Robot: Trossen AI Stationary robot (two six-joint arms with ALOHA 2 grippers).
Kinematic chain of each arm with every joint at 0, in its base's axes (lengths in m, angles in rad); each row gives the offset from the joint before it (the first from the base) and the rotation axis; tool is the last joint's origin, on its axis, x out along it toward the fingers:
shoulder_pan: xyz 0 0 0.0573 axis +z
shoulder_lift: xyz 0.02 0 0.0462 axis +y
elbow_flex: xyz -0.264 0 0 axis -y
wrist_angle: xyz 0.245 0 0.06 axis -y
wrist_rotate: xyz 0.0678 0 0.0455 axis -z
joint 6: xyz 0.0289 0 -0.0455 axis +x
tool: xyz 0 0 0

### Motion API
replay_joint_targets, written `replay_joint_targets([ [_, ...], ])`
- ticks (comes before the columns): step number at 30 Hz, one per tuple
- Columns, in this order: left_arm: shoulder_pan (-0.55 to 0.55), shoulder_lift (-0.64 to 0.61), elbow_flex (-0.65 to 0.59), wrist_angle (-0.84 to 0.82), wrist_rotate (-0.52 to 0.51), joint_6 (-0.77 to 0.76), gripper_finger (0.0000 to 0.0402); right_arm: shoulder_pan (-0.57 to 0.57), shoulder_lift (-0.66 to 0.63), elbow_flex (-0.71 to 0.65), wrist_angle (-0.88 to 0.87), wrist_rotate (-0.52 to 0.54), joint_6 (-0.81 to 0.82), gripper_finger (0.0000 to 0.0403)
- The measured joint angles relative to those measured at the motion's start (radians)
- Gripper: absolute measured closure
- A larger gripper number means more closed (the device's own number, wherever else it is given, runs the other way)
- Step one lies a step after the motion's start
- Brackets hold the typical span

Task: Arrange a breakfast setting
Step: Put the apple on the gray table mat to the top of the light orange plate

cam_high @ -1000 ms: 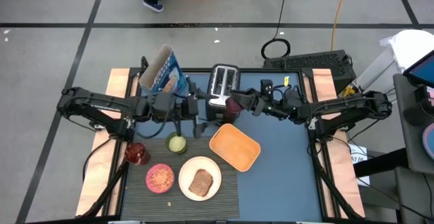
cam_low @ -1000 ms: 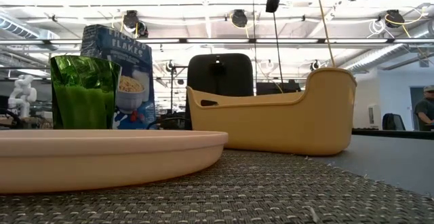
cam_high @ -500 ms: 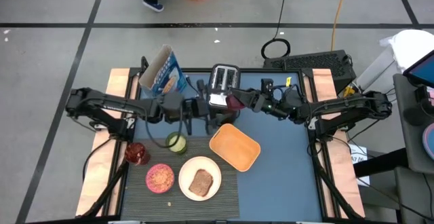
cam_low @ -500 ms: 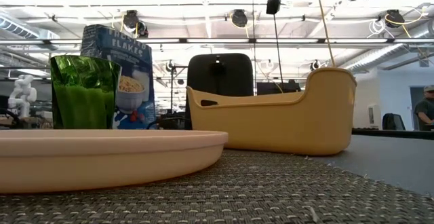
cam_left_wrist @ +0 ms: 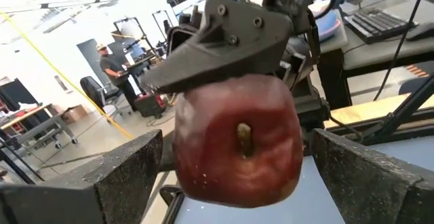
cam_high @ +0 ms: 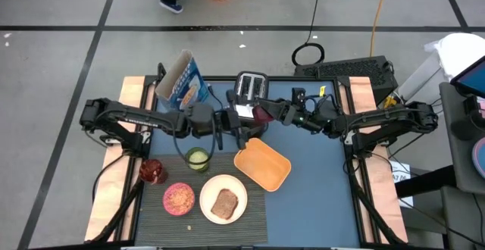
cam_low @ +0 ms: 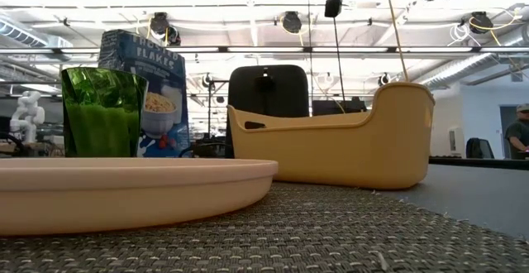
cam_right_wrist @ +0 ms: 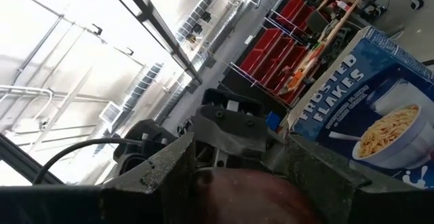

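Observation:
My left gripper is going to take the apple over from my right gripper next for the breakfast setting, so it will grab the apple by its rounded sides on either side of the stem.
A red apple hangs above the table in front of the toaster, with my right gripper shut on it. My left gripper is open and level. Its two fingers stand on either side of the apple, whose stem faces it, with narrow gaps showing. On the dark ribbed placemat rest the white plate with the toast slice, the pink bowl and the green cup. The red glass stands at its left edge. My right gripper pinches the apple between its two fingers, which reach level from the table's right side. One dark finger lies over the apple's upper side. The apple is lifted clear of the table, stem end turned away from this gripper.
A yellow tray lies partly on the blue table and partly on the placemat's far right corner, below the apple. The silver-black toaster and the blue cereal box stand at the far edge. A keyboard sits beyond the table's far right corner.
My left gripper has moved toward the table's right edge, up to the apple, and stays open; its fingers now stand around the apple. My right gripper and the apple have kept still.

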Motion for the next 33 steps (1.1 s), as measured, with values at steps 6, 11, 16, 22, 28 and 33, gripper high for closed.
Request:
replay_joint_targets([
  [6,0.000,0.000,0.000,0.027,0.000,-0.011,0.0023,0.000,0.000,0.000,0.000,0.000,0.000,0.0190],
  [11,0.000,-0.001,0.000,0.022,-0.009,-0.015,0.0040,0.000,0.000,0.000,0.000,-0.003,0.000,0.0190],
  [16,0.000,-0.001,0.000,0.023,-0.009,-0.016,0.0099,0.000,0.000,0.000,0.000,-0.003,0.000,0.0190],
  [22,-0.001,-0.001,0.000,0.022,-0.009,-0.016,0.0160,0.000,0.000,0.000,0.000,-0.003,0.000,0.0190],
  [28,0.000,-0.001,0.000,0.021,-0.009,-0.018,0.0159,0.000,0.000,0.000,0.000,-0.003,0.006,0.0190],
  [33,0.000,-0.001,0.000,0.021,-0.009,-0.018,0.0155,0.000,0.000,0.000,0.000,-0.003,0.007,0.0185],
])
